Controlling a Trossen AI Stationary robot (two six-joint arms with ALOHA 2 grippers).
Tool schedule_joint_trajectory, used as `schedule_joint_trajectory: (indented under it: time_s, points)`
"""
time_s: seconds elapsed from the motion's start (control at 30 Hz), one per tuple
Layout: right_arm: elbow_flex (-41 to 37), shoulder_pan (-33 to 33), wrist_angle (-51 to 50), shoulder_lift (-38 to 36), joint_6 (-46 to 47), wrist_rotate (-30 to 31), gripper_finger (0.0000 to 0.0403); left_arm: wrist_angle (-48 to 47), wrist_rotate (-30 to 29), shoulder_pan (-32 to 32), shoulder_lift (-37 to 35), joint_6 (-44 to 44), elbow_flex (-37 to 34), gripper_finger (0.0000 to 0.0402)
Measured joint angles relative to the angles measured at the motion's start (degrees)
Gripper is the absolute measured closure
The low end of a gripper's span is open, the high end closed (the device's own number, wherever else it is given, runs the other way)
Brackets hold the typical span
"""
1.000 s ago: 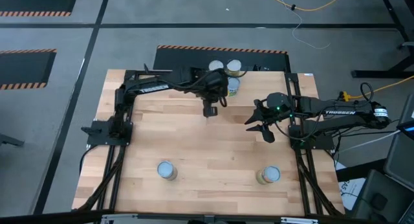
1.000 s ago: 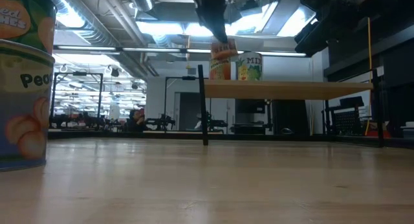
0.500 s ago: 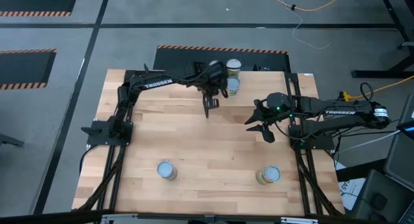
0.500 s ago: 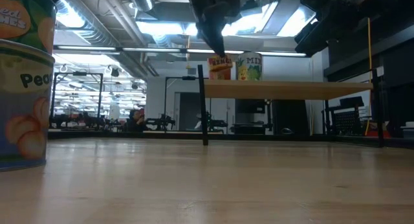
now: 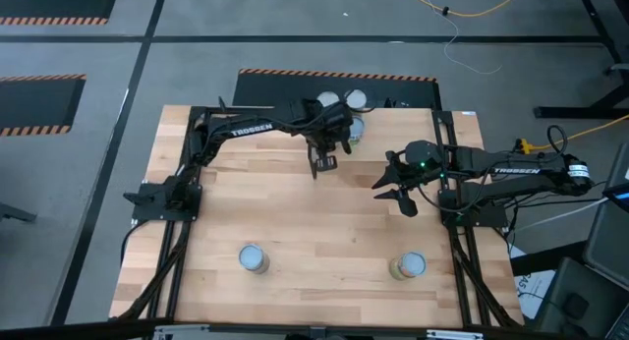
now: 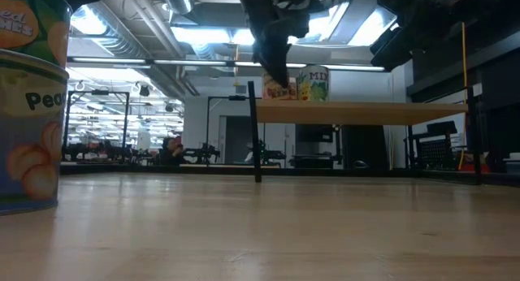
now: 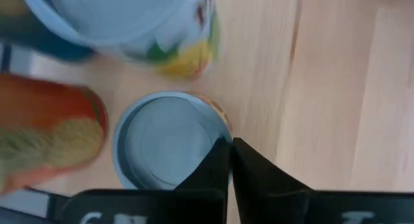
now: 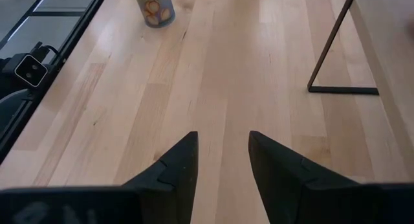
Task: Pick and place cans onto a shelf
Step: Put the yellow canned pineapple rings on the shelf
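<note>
My left gripper is ready to open now. The orange-labelled can (image 7: 168, 140) is standing upright on the shelf board (image 7: 252, 75), so the can would stay there.
The shelf (image 6: 366, 112) stands at the table's far middle. My left gripper (image 7: 230, 149) reaches down over the board's left end (image 5: 329, 134) and is shut on an orange-labelled can (image 6: 280, 88) with a pale top (image 7: 165, 146). A yellow-green can (image 6: 313, 82) and other cans (image 5: 356, 100) (image 5: 352, 129) stand beside it on the board. Two cans (image 5: 254, 258) (image 5: 408, 266) stand upright on the tabletop near its front edge. My right gripper (image 5: 393, 188) is open and empty, right of the table's middle. My left gripper pinches the orange can's top rim (image 7: 226, 130) on one side. One finger (image 7: 217, 162) lies over the lid inside the rim, the other (image 7: 249, 169) outside the wall. The fingers come from above, pointing down. The can is upright; the board's edge hides its base.
A large peach-labelled can (image 6: 28, 102) stands close to the low camera. The shelf's thin black legs (image 6: 256, 131) (image 8: 330, 49) stand on the tabletop. Bare wood (image 5: 324, 222) lies between the shelf and the two front cans.
My left gripper has lowered the orange can toward the shelf board, next to the yellow-green can. The can has tipped upright from a tilt and the fingers have stayed shut on it.
</note>
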Motion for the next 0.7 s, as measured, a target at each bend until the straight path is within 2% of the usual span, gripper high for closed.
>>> schedule_joint_trajectory:
  time_s: [0.7]
  points:
    - [0.0,0.0,0.0,0.0,0.0,0.0,0.0262,0.1,-0.4,0.1,-0.1,-0.1,0.0,0.0393]
